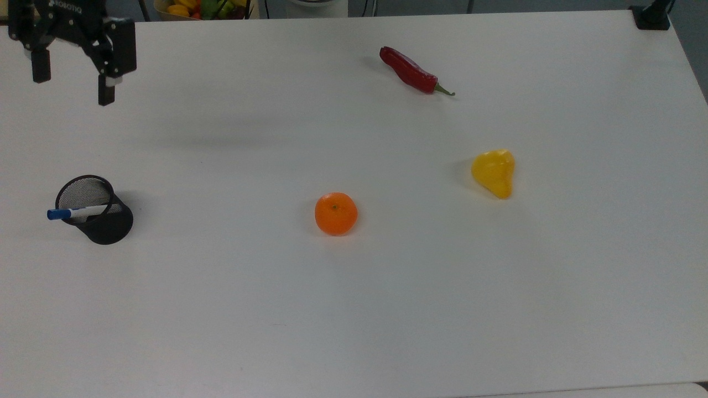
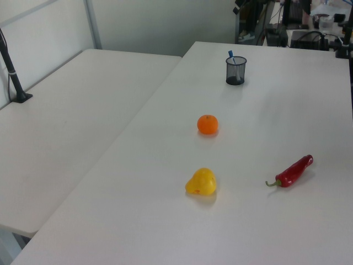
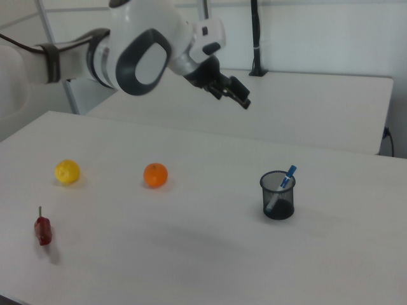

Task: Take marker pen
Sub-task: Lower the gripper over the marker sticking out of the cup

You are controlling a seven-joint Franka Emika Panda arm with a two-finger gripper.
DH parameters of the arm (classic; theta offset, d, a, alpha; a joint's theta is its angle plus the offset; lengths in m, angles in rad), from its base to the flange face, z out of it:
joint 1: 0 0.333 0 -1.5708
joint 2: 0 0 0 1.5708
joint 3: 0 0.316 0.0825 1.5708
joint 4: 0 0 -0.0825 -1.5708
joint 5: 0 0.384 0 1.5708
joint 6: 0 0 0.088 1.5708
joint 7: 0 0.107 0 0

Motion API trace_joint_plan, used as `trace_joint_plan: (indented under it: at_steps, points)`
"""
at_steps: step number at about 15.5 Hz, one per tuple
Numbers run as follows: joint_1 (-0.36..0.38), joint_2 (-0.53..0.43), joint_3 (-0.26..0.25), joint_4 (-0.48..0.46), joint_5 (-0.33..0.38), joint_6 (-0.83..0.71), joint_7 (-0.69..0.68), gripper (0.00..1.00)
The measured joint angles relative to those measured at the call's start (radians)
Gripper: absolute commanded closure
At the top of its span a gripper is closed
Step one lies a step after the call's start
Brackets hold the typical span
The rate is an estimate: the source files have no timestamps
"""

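Note:
My gripper grabs the marker pen by the blue cap end (image 2: 231,54) above the cup's rim next, since the mesh cup (image 2: 235,72) surrounds the rest.
The marker pen (image 1: 77,211), white with a blue cap, leans in a black mesh cup (image 1: 105,224) at the top view's left, cap sticking out over the rim. In the left view the marker pen (image 2: 231,55) and the cup (image 2: 235,72) stand at the far end of the table. The right view shows the marker pen (image 3: 284,181) tilted in the cup (image 3: 278,198). My gripper (image 1: 71,84) hangs open and empty near the top view's upper left corner, well beyond the cup. From the right view, the gripper (image 3: 233,93) is high above the table, left of the cup.
An orange (image 1: 336,213) sits mid-table, a yellow fruit (image 1: 494,172) to its right and a red chilli pepper (image 1: 412,71) near the far edge in the top view. A bowl of fruit (image 1: 199,8) stands past the table's far edge. A black clamp (image 1: 651,15) occupies the far right corner.

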Motion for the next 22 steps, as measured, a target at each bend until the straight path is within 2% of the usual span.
trace_joint_plan:
  at_steps: [2, 3, 5, 11, 22]
  points:
    - [0.0, 0.048, -0.022, -0.003, 0.0, 0.055, 0.004, 0.16]
    - [-0.001, 0.073, -0.03, -0.005, 0.0, 0.084, 0.006, 0.24]
    - [-0.003, 0.119, -0.041, -0.007, 0.0, 0.129, 0.016, 0.26]
    - [-0.035, 0.223, -0.042, -0.007, 0.0, 0.298, 0.081, 0.28]
    - [-0.063, 0.336, -0.043, -0.007, 0.0, 0.436, 0.106, 0.28]
